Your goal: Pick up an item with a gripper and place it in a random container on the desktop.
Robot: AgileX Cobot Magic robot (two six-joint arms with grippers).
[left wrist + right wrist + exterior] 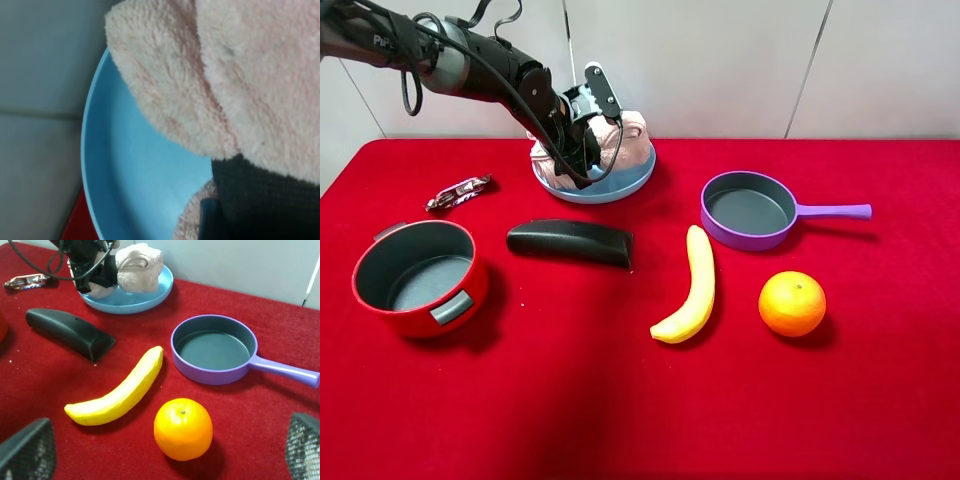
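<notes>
The pale pink towel bundle (628,140) rests down inside the light-blue plate's rim (626,186), so it is now time for my left gripper to let go of the bundle.
The pale pink towel bundle (628,140) sits in the light-blue plate (620,186) at the back middle of the red desktop (620,400). My left gripper (582,140) is down on the towel's middle and seems shut on it. The left wrist view is filled by the towel (240,75), its black band (260,200) and the plate's floor (135,170). The right wrist view shows the towel (140,267) with one end standing up in the plate (150,292). My right gripper (165,447) is open and empty, in front of the orange, out of the exterior view.
A red pot (415,278) stands front left, with a black curved oblong (570,242) beside it. A banana (692,288), an orange (792,303) and a purple pan (748,210) lie to the right. A shiny wrapped snack (458,191) lies at the left.
</notes>
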